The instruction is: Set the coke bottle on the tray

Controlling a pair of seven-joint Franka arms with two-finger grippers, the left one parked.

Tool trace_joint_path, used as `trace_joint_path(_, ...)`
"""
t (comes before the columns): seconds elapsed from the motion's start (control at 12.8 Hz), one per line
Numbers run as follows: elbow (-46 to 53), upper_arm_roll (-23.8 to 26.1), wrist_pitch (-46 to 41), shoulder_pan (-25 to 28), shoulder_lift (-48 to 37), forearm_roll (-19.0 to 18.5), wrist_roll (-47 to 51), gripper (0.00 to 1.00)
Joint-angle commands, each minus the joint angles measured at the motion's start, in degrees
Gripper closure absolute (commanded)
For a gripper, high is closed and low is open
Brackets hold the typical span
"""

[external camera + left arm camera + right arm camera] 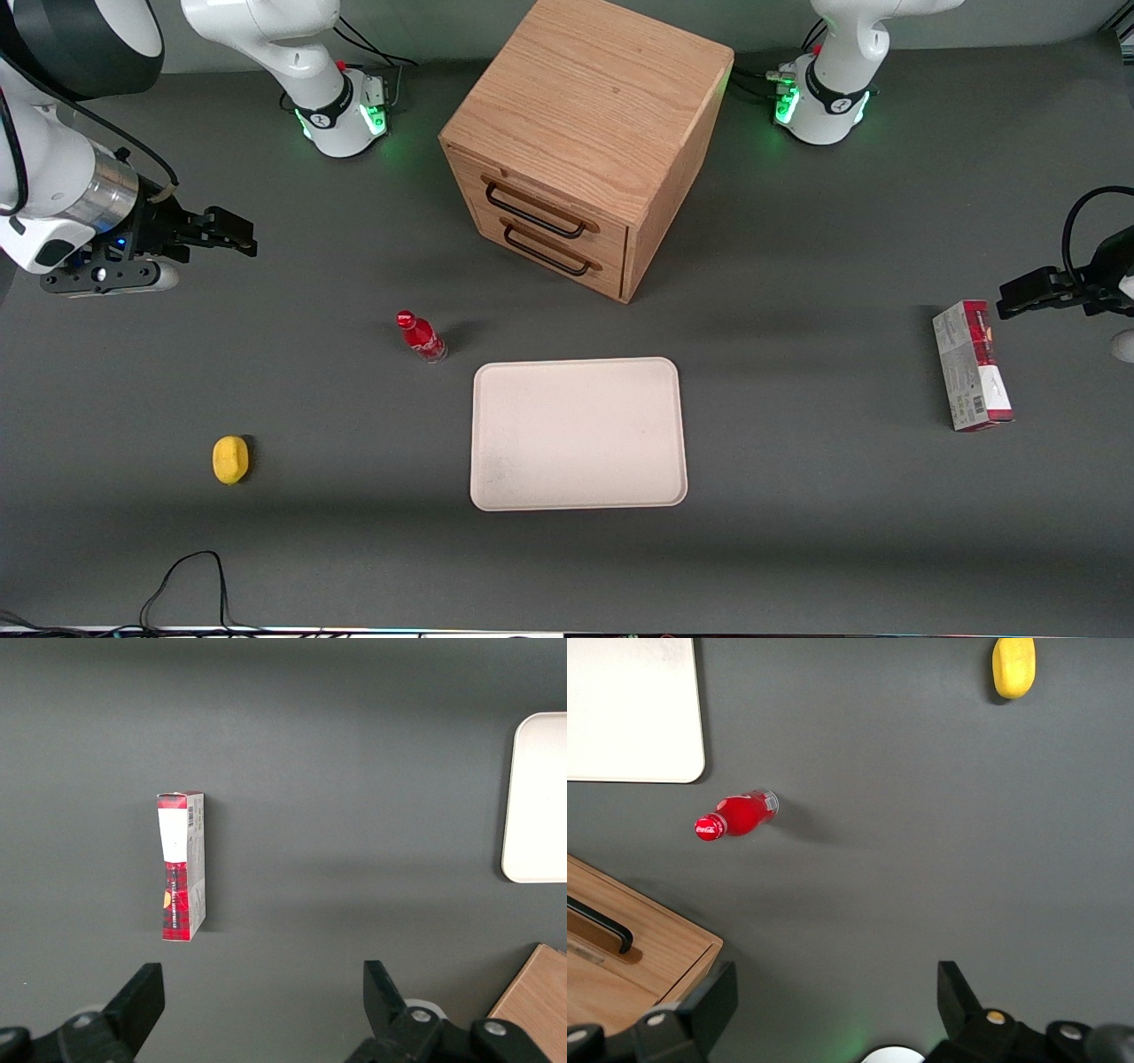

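My right gripper grabs the bottle by its red cap (pixel 406 318) next, to place the coke bottle on the tray (pixel 578 432).
The coke bottle (pixel 422 337) (pixel 738 815), tiny and red with a red cap, stands on the grey table just off a corner of the tray, on the working arm's side. The cream-white tray (pixel 578 432) (pixel 629 718) lies flat nearer the front camera than the wooden drawer box and holds nothing. My right gripper (pixel 232 232) (pixel 833 988) hovers high at the working arm's end of the table, well away from the bottle. Its fingers are spread wide with only bare table between them.
A wooden drawer box (pixel 585 142) (pixel 620 966) with two black handles stands at the table's middle. A yellow lemon-like object (pixel 230 460) (pixel 1013 666) lies toward the working arm's end. A red-and-grey carton (pixel 972 365) (pixel 182 865) lies toward the parked arm's end. Cables (pixel 186 585) trail at the front edge.
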Motion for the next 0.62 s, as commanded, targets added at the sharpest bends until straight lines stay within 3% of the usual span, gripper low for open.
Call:
trace_joint_path(0.0, 1.65, -1.33, -0.94, 0.93, 0.54, 1.24, 0.33, 0.0)
trace_joint_path(0.55, 3.05, -1.33, -2.51, 0.93, 1.07, 1.24, 0.15, 0.0)
